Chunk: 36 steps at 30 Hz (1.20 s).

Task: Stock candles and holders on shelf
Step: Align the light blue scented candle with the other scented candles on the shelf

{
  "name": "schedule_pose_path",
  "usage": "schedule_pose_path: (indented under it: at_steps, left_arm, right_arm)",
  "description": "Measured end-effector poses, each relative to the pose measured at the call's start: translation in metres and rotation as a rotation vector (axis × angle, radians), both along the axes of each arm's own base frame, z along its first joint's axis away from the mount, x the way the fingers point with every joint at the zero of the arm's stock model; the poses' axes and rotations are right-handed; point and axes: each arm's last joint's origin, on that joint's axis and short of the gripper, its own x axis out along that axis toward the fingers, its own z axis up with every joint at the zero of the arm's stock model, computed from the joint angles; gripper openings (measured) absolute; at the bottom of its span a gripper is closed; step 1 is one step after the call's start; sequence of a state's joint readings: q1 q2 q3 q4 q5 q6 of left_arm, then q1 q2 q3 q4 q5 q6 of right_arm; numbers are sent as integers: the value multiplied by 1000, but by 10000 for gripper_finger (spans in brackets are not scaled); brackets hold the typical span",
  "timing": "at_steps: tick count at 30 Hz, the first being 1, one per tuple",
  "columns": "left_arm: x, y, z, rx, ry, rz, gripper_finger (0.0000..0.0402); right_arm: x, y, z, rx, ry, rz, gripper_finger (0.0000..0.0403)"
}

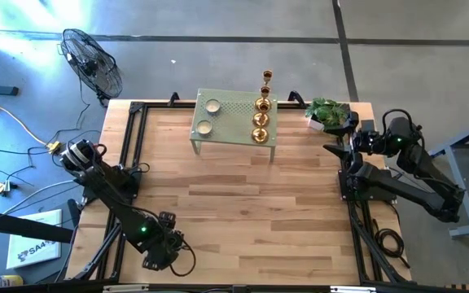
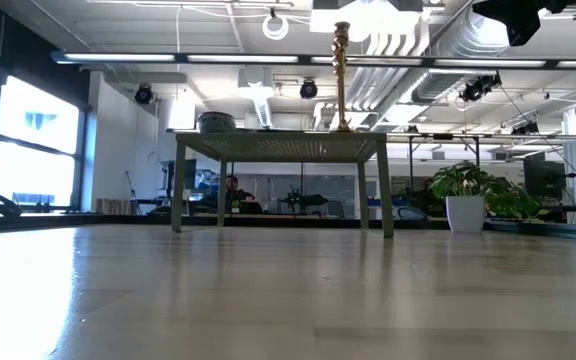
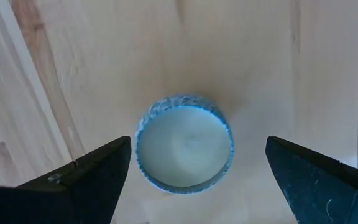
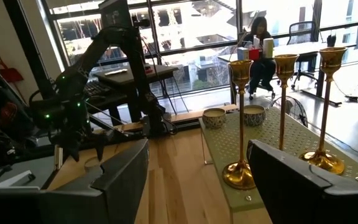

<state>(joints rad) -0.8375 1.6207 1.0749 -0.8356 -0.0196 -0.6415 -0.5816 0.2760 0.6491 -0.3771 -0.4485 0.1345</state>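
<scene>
The candle on the wood goes on the shelf, so my left gripper will next grip it by its patterned side.
The sage-green shelf stands on its legs at the table's far middle. Two candles sit on its left part. Several gold holders stand in a row along its right part, the tallest at the far end. A third candle lies on the wood at the table's near left. My left gripper is open above it, pointing down, one finger on either side and apart from it; it also shows in the high view. My right gripper is open and empty, right of the shelf.
A potted plant stands at the table's far right, beside the shelf and close to my right arm. Black frame rails run along the table's edges. Bare wood lies between the shelf and the near edge.
</scene>
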Motion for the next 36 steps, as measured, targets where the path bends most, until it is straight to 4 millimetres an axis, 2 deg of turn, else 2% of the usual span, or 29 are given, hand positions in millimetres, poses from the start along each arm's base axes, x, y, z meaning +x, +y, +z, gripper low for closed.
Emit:
schedule_pose_path:
  at_steps: [10, 14, 22, 26, 36]
  left_arm:
    - [-4, 4, -12, 12, 13, -2, 367]
    - [-4, 5, -23, -19, -11, 5, 367]
    - [-12, 14, -44, -3, -11, 126, 367]
    - [-13, 16, -48, -11, -10, 222, 367]
    - [-5, 21, -48, -28, -25, 307, 366]
  right_arm:
    - [0, 0, 0, 0, 0, 0, 266]
    - [0, 0, 0, 0, 0, 0, 266]
    - [0, 0, 0, 19, -3, 0, 266]
    - [0, 0, 0, 24, -4, 0, 266]
    - [0, 0, 0, 24, -3, -1, 266]
